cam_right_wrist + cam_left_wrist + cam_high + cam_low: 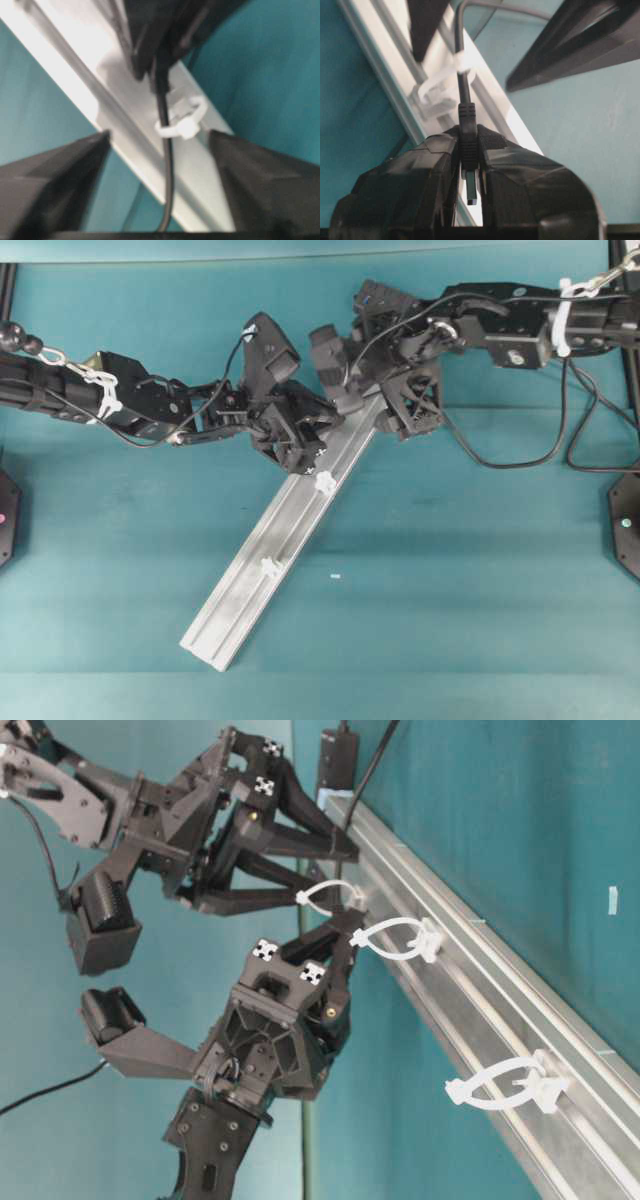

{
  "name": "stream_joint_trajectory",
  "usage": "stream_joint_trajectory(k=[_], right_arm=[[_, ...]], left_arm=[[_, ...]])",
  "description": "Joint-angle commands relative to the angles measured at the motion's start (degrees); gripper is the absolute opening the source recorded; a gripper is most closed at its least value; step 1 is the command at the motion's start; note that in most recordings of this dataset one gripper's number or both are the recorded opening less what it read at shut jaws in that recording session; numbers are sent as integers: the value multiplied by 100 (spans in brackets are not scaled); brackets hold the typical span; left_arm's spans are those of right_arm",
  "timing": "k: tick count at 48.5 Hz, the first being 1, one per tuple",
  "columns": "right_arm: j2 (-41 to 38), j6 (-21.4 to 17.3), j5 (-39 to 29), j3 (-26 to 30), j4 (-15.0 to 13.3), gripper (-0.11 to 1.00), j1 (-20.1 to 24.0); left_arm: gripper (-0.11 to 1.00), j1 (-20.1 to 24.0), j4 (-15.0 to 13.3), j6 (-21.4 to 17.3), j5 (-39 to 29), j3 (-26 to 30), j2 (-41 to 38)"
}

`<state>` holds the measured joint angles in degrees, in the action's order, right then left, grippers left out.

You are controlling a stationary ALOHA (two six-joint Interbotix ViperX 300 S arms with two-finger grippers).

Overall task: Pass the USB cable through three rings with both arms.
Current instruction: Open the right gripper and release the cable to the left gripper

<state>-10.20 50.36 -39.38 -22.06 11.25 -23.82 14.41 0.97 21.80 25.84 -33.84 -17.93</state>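
Observation:
My left gripper is holding the plug beyond the ring, so my right gripper should stay open and leave the USB cable's cord free behind the ring (169, 172) next.
My left gripper (468, 137) is shut on the small black plug (468, 116) of the USB cable (463, 85). From the plug the thin cord runs up through a whitish ring (461, 61) on the silver rail. In the right wrist view, my right gripper (159, 135) stands open, its fingers apart on either side of the cable (168, 175), which passes through that ring (184, 125). Overhead, the left gripper (303, 445) and right gripper (372, 405) crowd the rail's upper end and hide the ring there. Two more rings (324, 481) (269, 566) sit empty further down the rail.
The long silver rail (240, 610) lies diagonally on the teal table. From table level, a black hub (338, 760) sits at its far end. Loose black cables (520, 462) loop at the right. A tiny white scrap (335, 576) lies right of the rail.

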Motion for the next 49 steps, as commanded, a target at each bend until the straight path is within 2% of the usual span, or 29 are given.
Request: stream_joint_trajectory(k=[1,9,15,24,37,49], right_arm=[[229,-246,26,-70,18,91,18],[606,-510,220,-299,18,90,18],[826,-598,448,-431,18,90,26],[967,-589,729,-475,9,89,176],[879,-571,1178,-360,0,89,510],[721,-563,1450,-413,0,89,536]], left_arm=[[10,-70,18,18,-26,18,149],[10,-114,18,26,-149,-62,290],[10,-114,18,176,-290,-123,422],[10,-132,18,396,-316,-264,668],[10,-141,18,413,-343,-360,1002],[10,-149,18,422,-378,-360,1046]])
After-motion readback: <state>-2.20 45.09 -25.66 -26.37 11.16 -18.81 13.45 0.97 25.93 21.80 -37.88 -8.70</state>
